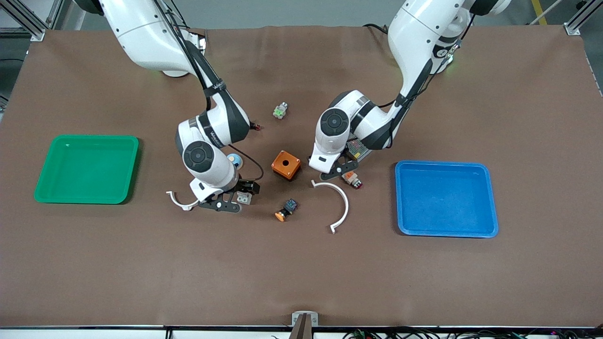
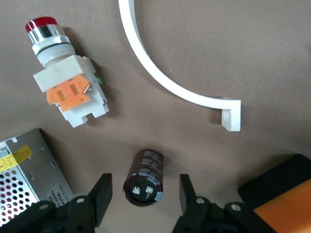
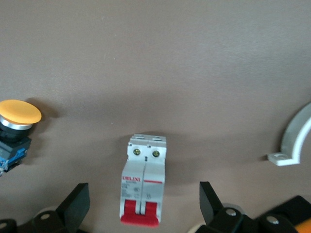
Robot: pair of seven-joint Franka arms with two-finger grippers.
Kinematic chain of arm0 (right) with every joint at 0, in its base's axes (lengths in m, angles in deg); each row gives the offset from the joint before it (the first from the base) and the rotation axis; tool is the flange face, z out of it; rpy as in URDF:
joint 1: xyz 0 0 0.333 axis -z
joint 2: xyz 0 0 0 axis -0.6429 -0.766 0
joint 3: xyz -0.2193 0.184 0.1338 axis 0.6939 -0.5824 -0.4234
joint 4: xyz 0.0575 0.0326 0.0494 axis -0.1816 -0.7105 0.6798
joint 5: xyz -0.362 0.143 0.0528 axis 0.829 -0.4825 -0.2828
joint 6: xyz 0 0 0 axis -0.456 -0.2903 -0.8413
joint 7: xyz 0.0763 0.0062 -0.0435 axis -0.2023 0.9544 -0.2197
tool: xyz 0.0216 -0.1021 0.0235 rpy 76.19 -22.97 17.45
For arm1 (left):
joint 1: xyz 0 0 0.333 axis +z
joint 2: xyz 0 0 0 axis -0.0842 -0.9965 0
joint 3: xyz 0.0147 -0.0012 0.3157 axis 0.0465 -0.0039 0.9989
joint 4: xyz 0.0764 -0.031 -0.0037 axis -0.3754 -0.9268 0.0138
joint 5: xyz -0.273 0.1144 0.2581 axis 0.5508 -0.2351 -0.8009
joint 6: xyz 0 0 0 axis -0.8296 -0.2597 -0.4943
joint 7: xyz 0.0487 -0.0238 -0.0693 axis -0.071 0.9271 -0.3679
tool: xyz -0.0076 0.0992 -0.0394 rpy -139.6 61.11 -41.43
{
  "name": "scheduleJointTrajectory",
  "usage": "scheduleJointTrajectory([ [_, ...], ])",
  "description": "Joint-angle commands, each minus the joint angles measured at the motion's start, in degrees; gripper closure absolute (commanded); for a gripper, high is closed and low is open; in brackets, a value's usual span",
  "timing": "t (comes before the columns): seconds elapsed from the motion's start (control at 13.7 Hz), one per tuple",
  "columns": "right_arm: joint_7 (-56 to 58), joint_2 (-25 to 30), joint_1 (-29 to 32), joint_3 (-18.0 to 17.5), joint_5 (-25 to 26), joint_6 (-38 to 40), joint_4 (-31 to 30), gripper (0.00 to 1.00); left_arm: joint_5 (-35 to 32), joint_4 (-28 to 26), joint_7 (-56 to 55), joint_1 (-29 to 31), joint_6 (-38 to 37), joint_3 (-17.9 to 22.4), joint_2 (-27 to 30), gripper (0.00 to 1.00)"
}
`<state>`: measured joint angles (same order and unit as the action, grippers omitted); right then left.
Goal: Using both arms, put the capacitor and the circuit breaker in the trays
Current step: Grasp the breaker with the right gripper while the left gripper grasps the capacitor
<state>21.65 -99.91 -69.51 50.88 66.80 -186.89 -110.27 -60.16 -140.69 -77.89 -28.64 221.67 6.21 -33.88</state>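
Observation:
I next need to grab the circuit breaker by its red-lever end with my right gripper, to put it in the green tray.
The capacitor, a small dark cylinder with a silvery-terminal end, lies on the brown mat between the fingers of my left gripper. That gripper is open and does not touch it. In the front view my left gripper hides the capacitor. The circuit breaker, white-grey with red levers, lies flat between the fingers of my right gripper, which is open and clear of it. The breaker also shows in the front view by my right gripper.
A green tray sits at the right arm's end and a blue tray at the left arm's end. An orange box, an orange-capped button, a white arc, a white-orange red-tipped button and a mesh power supply lie around the grippers.

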Motion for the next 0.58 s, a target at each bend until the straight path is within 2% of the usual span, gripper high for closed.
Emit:
scheduleJointTrajectory([
  [0.0,-0.96,-1.95,-0.99,0.47,-0.96,-0.74,1.63,0.0,-0.66,-0.34,-1.51,-0.63,1.09,0.22,0.09,0.43],
  [0.15,-0.96,-2.04,-1.43,0.47,-0.96,-0.57,1.54,0.01,-0.48,-0.34,-1.68,-0.8,1.09,0.22,0.09,0.47],
  [0.29,-0.96,-2.04,-1.61,0.47,-0.96,0.05,1.28,0.11,-0.48,-0.43,-1.95,-0.81,1.09,0.22,0.09,0.51],
  [0.51,-2.18,-1.95,-1.96,0.47,-0.87,0.84,0.58,0.29,-0.48,-0.43,-1.95,-0.54,0.65,0.22,0.26,0.69],
])
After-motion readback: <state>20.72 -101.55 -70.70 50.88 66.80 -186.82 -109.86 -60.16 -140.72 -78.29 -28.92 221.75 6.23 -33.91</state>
